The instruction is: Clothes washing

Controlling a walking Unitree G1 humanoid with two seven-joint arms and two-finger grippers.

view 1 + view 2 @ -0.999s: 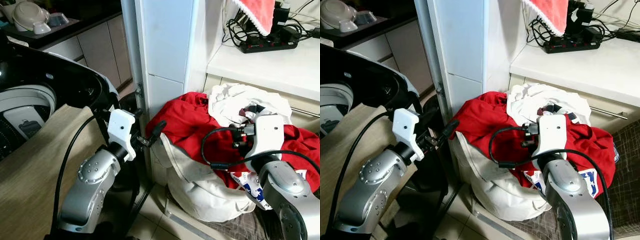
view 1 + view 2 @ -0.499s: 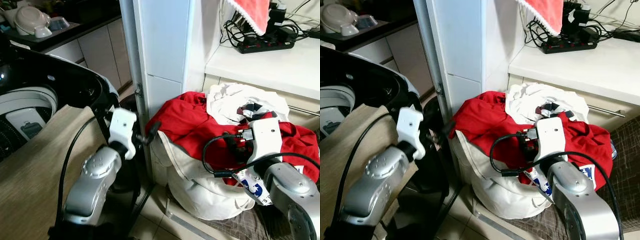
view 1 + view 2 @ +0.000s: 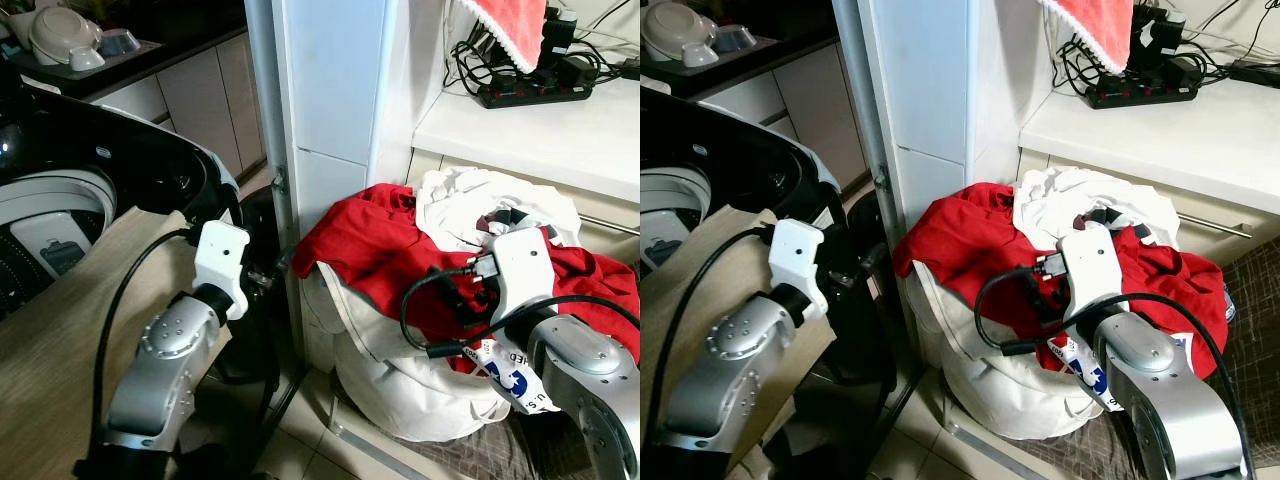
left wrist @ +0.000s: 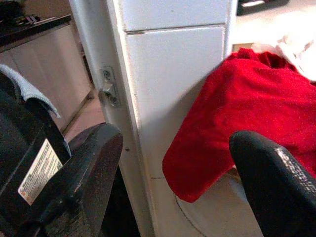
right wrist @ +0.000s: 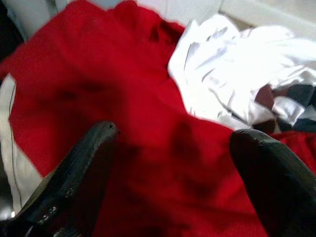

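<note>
I need to pinch the heaped part of the red garment with my right gripper next. That gripper's open fingers are already over the red cloth, which lies in a heap on the bag.
A white laundry bag (image 3: 400, 380) stands on the floor beside a white pillar, heaped with a red garment (image 3: 370, 250) and a crumpled white garment (image 3: 470, 205). My right gripper (image 5: 173, 163) hovers open just over the red garment, its fingers (image 5: 84, 163) spread with nothing between them. My left gripper (image 4: 173, 163) is open too. It sits by the pillar's lower corner, a little short of the red garment's hanging edge (image 4: 197, 168). The washing machine (image 3: 60, 220) is at the left with its black lid (image 3: 130, 160) raised.
The white pillar (image 3: 325, 90) stands between the washer and the bag. A counter (image 3: 540, 130) behind holds a power strip (image 3: 530, 90) with cables and a hanging red towel (image 3: 510, 25). A beige cover (image 3: 60, 340) lies at lower left. Dishes (image 3: 60, 35) sit at the far left.
My left gripper has drawn back leftward from the red garment toward the washer. My right gripper has shifted slightly left over the red garment.
</note>
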